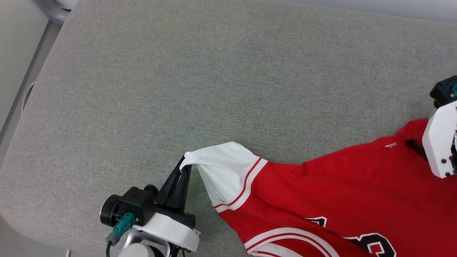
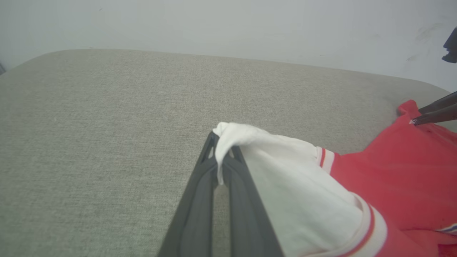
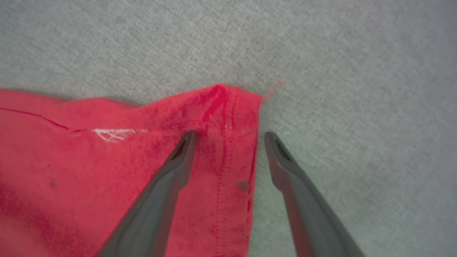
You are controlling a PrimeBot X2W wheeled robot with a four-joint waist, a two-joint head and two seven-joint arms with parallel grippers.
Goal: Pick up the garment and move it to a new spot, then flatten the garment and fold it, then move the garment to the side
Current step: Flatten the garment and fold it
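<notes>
I should next lift the jersey and spread it out, so I need to grab it with my right gripper by its red hem corner.
The garment, a red jersey with black white-outlined lettering, lies spread over the lower right of the grey padded surface. Its white sleeve with red-white stripe trim is pulled out to the left. My left gripper is shut on the sleeve's tip, and the left wrist view shows the white cloth pinched between the dark fingers of the left gripper. My right gripper is open, straddling the red hem corner of the garment, its left finger over the cloth and its right finger over bare cushion.
The surface's rounded left edge drops to a pale floor strip. A grey-white rounded object sits at the far left corner. A pale wall rises behind the surface. My right arm's white housing hangs over the garment's far corner.
</notes>
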